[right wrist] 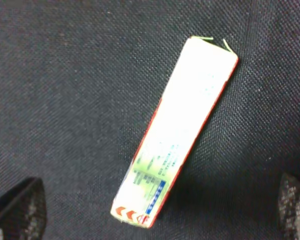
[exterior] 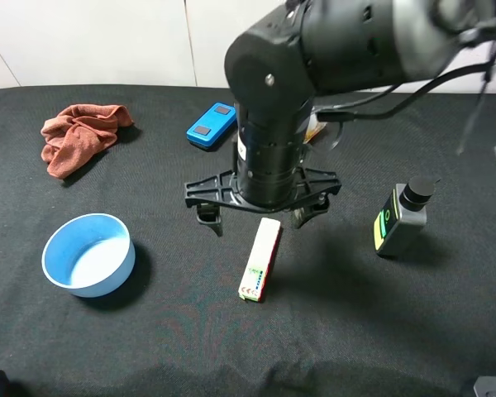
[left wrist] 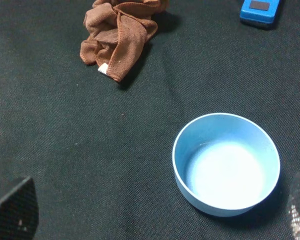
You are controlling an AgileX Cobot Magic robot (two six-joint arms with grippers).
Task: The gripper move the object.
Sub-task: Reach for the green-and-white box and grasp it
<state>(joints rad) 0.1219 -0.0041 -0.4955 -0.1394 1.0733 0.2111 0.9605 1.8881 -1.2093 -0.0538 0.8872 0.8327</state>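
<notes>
My right gripper grabs the middle of the slim white box (exterior: 260, 258) with printed red arrows next, to move the box.
The slim white box (exterior: 260, 258) with a red side edge lies flat on the black cloth table near the middle. In the right wrist view the box (right wrist: 182, 130) lies diagonally between the two fingertips. My right gripper (exterior: 259, 217) hangs just above the box's far end, open wide and empty, its fingers (exterior: 208, 217) on either side and not touching it. In its own wrist view the right gripper (right wrist: 155, 210) shows only as two dark tips at the frame corners. My left gripper (left wrist: 155, 212) is open and empty above the table by the blue bowl.
A blue bowl (exterior: 88, 254) (left wrist: 226, 170) stands at the left. A reddish-brown cloth (exterior: 78, 135) (left wrist: 120, 35) lies at the back left. A blue case (exterior: 212, 125) (left wrist: 260, 11) lies behind the arm. A grey bottle (exterior: 401, 219) with a black cap stands to the right.
</notes>
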